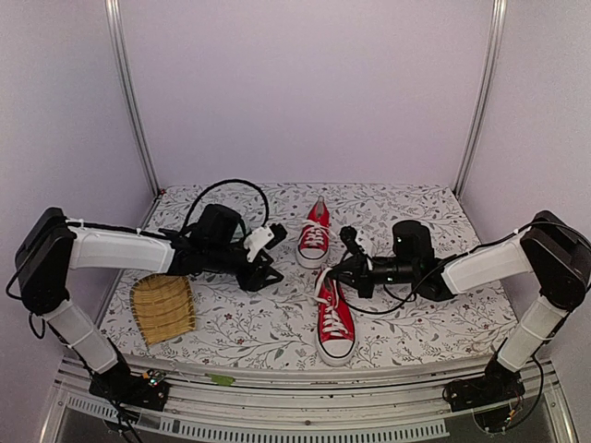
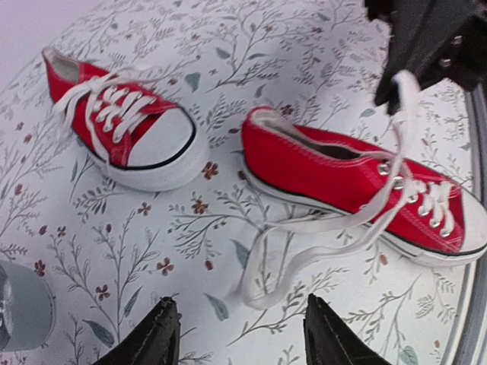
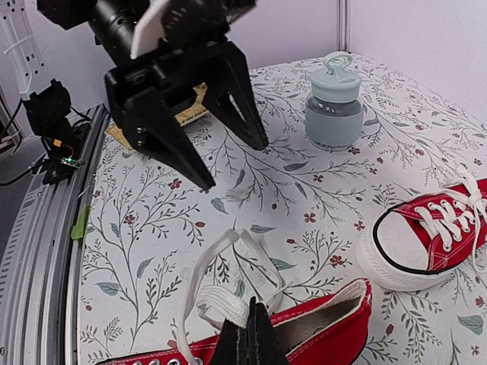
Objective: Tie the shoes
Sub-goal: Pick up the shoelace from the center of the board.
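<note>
My left gripper will grab the flat white lace by its trailing loop [image 1: 307, 296] next, so that it can tie the near shoe [image 1: 334, 325].
Two red sneakers with white laces lie on the floral table. The near shoe [image 1: 334, 318] is unlaced at the top; the far shoe [image 1: 314, 236] lies behind it. My right gripper [image 1: 331, 275] is shut on a white lace [image 3: 228, 300] of the near shoe [image 3: 335, 338], holding it up above the shoe's heel end. A loop of lace [image 2: 304, 243] trails onto the table. My left gripper [image 1: 266, 280] is open and empty, its fingertips [image 2: 163, 323] just short of that loop. The near shoe [image 2: 358, 182] and far shoe [image 2: 125, 125] show in the left wrist view.
A woven bamboo mat [image 1: 163, 307] lies at the front left. A grey-blue lidded jar [image 3: 333, 110] stands behind the left arm, also at the left wrist view's edge [image 2: 23, 315]. The table's front edge rail [image 3: 53, 228] runs near the shoes.
</note>
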Motion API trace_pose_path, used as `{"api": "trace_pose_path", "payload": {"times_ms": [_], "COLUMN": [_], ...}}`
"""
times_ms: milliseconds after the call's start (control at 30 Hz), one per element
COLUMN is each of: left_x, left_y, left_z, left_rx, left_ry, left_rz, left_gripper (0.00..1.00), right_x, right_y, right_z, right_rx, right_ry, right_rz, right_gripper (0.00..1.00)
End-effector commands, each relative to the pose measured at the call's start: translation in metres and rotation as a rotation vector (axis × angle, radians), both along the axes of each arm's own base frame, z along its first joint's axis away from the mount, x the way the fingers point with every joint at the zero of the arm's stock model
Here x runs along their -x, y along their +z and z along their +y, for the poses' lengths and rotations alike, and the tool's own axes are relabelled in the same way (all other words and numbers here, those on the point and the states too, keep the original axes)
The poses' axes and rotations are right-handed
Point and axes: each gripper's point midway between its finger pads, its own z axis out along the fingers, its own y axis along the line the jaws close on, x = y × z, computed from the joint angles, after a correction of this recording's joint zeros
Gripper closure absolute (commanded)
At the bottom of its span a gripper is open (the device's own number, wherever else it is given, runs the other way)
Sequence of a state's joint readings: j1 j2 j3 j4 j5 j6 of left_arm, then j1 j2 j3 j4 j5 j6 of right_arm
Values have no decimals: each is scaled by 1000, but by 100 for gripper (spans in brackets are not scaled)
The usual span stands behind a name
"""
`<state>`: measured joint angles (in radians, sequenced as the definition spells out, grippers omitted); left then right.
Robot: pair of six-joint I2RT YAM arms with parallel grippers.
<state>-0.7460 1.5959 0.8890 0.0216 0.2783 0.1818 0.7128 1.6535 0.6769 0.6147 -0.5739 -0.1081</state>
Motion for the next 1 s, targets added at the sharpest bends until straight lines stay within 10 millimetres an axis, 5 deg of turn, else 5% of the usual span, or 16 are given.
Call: {"api": "trace_pose_path", "payload": {"times_ms": [0, 133, 333, 500, 600, 700, 967], "left_x": [-6, 13, -5, -8, -14, -20, -29], "left_y": [-50, -68, -62, -90, -95, -77, 9], "left_z": [19, 8, -15, -19, -18, -24, -50], "left_rx": [-152, -156, -129, -225, -257, -211, 53], "left_ry": [11, -121, -128, -128, -111, -97, -62], "left_rz": [141, 133, 43, 46, 15, -37, -331], "left_gripper": [42, 31, 27, 42, 69, 100, 100], "right_x": [0, 1, 1, 0, 1, 1, -3], "right_y": [4, 5, 4, 6, 7, 7, 10], "right_z": [3, 2, 2, 1, 0, 0, 0], "right_rx": [-2, -3, 1, 2, 1, 3, -3], "right_ry": [0, 0, 1, -7, -4, -2, -24], "right_rz": [-7, -9, -11, -21, -28, -29, -21], "right_gripper": [99, 99, 99, 99, 99, 99, 99]}}
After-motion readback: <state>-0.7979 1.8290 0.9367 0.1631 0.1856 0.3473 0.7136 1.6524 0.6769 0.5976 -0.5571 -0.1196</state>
